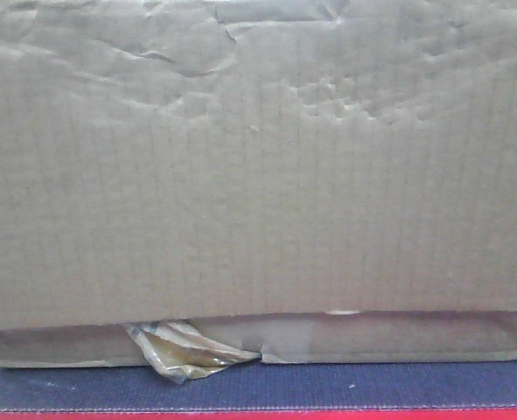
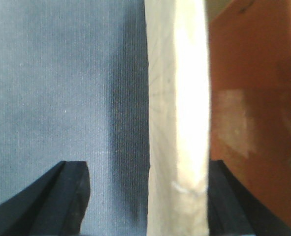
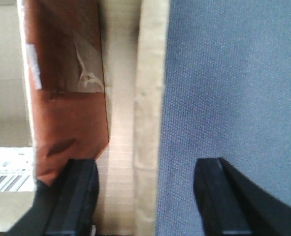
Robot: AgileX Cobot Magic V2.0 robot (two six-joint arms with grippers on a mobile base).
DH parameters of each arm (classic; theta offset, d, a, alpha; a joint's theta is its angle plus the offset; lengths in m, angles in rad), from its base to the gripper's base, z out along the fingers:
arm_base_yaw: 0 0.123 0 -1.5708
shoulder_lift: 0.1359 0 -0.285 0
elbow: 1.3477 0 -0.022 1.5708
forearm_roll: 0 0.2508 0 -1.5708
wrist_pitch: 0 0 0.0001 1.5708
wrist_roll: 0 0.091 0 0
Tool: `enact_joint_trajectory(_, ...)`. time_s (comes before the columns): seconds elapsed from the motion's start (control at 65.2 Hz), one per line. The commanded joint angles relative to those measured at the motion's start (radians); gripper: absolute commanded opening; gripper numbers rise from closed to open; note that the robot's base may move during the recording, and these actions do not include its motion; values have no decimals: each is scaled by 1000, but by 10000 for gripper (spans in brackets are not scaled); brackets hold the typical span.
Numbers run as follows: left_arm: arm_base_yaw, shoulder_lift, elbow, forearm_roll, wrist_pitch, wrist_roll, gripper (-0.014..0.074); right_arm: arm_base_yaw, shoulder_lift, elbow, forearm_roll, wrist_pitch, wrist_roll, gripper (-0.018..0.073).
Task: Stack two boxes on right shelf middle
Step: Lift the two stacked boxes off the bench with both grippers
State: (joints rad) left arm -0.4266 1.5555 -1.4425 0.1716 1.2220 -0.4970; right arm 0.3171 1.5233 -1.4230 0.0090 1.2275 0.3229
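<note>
Next, the left gripper grabs the tall brown box by its pale side edge [image 2: 177,157] to bring the stack to the shelf middle.
A tall, wide brown cardboard box [image 1: 258,166] fills the front view. It has a curl of yellowish tape [image 1: 184,350] at its bottom front edge. In the left wrist view my left gripper [image 2: 147,169] is open and straddles a pale cardboard wall edge [image 2: 177,113]. One finger hangs over the carpet and the other over the box's brown inside. My right gripper [image 3: 146,164] is likewise open astride a cardboard wall edge [image 3: 147,98]. I cannot tell which box each wall belongs to. The shelf is out of view.
The big box stands on a blue-grey carpeted platform [image 1: 372,385] with a red front edge [image 1: 258,415]. The same carpet [image 2: 51,88] shows beside the left wall, and carpet [image 3: 234,98] lies beside the right one. A white barcode label [image 3: 7,179] shows at lower left.
</note>
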Motion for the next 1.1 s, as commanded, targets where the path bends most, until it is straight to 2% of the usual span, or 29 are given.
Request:
enact_joint_trajectory(0.0,3,-12,2,-5,-1,-1,342,2,-3,3,-9,-6,2,235)
enact_joint_trajectory(0.092,3,-12,2,-13,-1,-3,256,2,-3,3,-16,-6,2,84)
enact_joint_trajectory(0.153,3,-12,2,-16,-1,-3,145,2,-3,3,-28,-6,2,-24)
enact_joint_trajectory(0.199,1,-12,2,-16,-1,-3,46,2,-3,3,-43,-6,7,-144)
enact_joint_trajectory(0.23,1,-12,2,-18,-1,-3,-23,2,-3,3,-52,-6,16,-167)
enact_joint_trajectory(0.276,1,-12,2,-18,-1,-3,-110,6,-3,3,-66,-6,29,-152)
enact_joint_trajectory(0.414,1,-12,2,-2,-7,-48,-111,34,-5,3,-139,-6,87,-151)
enact_joint_trajectory(0.583,1,-20,-32,89,-11,-113,-111,73,-23,1,-186,-6,162,-151)
enact_joint_trajectory(0.721,1,-22,-98,129,-53,-115,-111,75,-33,-9,-200,-82,173,-151)
enact_joint_trajectory(0.967,3,-22,-213,189,-156,-115,-111,75,-33,-95,-344,-186,217,-151)
enact_joint_trajectory(1.089,3,-22,-239,244,-242,-115,-111,73,-33,-158,-356,-276,245,-151)
